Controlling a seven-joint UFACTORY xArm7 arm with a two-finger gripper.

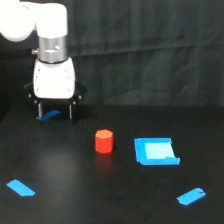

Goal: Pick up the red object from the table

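The gripper grabs the red object by its upright faceted sides next and picks it up from the table.
The red object (104,140) is a small red-orange faceted cylinder standing upright on the black table (75,170), near the middle of the exterior view. My gripper (54,116) hangs from a white body at the upper left, its two dark fingers pointing down and spread apart with nothing between them. It sits well to the left of and behind the red object, not touching it.
A blue square patch (155,151) lies just right of the red object. Short blue tape strips lie at the front left (21,188), the front right (191,196) and behind the gripper's fingers (49,114). A black cloth backdrop (150,50) hangs behind.
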